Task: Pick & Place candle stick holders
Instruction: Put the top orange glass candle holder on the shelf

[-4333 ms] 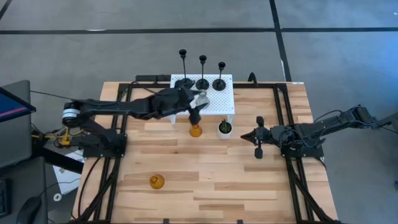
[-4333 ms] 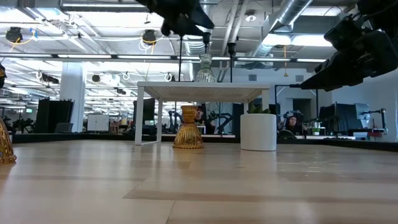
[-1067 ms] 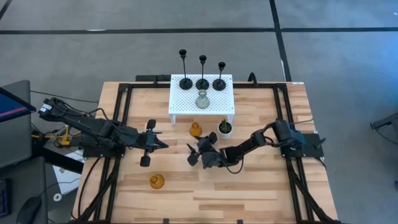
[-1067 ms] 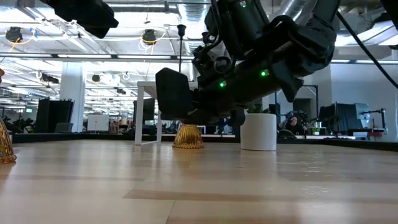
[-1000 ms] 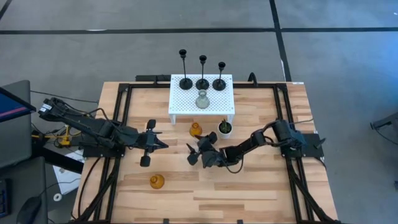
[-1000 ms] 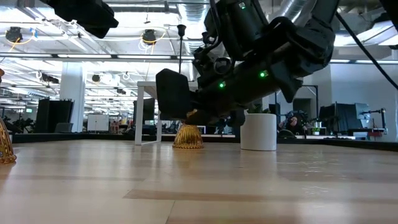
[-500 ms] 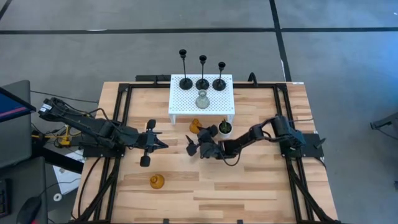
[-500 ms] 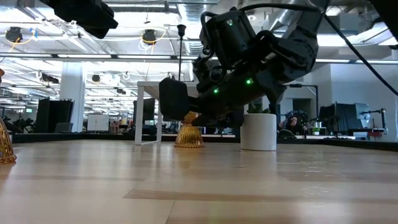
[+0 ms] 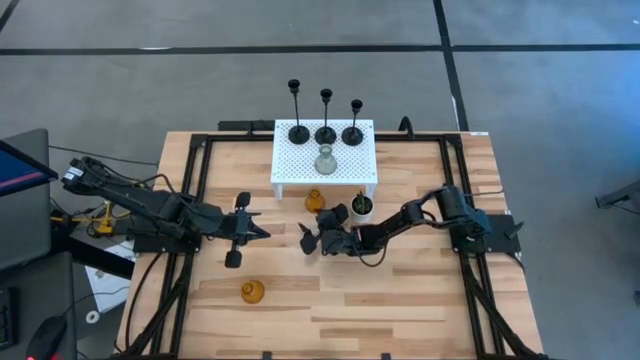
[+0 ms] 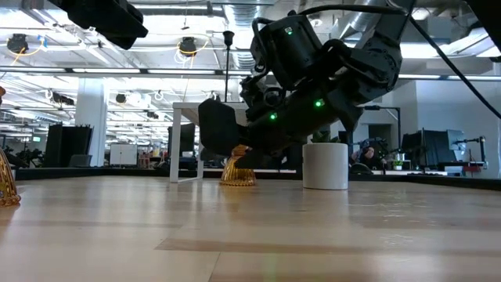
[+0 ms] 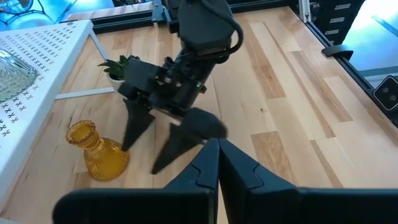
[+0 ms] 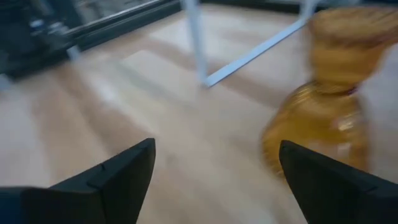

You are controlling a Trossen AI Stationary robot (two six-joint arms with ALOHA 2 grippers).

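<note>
I should place the amber candle stick holder on the white perforated stand, so next I should grab it with my right gripper by its narrow neck (image 9: pixel 315 200) (image 12: pixel 336 86).
An amber glass candle stick holder (image 9: pixel 315 201) stands on its base on the table before the white perforated stand (image 9: pixel 340 176). My right gripper (image 9: pixel 315 226) is open just near of it, fingers pointing left; the holder (image 12: pixel 323 118) is beyond the far finger (image 11: pixel 135 127), not between the two. A pale glass holder (image 9: pixel 324 162) and three black thin-stemmed holders (image 9: pixel 326 130) stand on the stand. A second amber holder (image 9: pixel 251 292) stands at the near left. My left gripper (image 9: pixel 240 230) waits shut at mid left. My right gripper's far finger (image 11: pixel 132 138) stands close beside the bulbous body (image 11: pixel 115 163) of the amber holder, level with the table and coming from the right. I cannot tell whether it touches. The holder stands on the table.
A small white pot with a green plant (image 9: pixel 361 207) stands right of the amber holder, close behind my right gripper's wrist. The stand's white legs (image 12: pixel 196 43) rise just beyond the holder. Bare wood (image 9: pixel 400 300) lies toward the near edge.
My right gripper has moved back, up to the amber holder in front of the stand, keeping low over the table.
</note>
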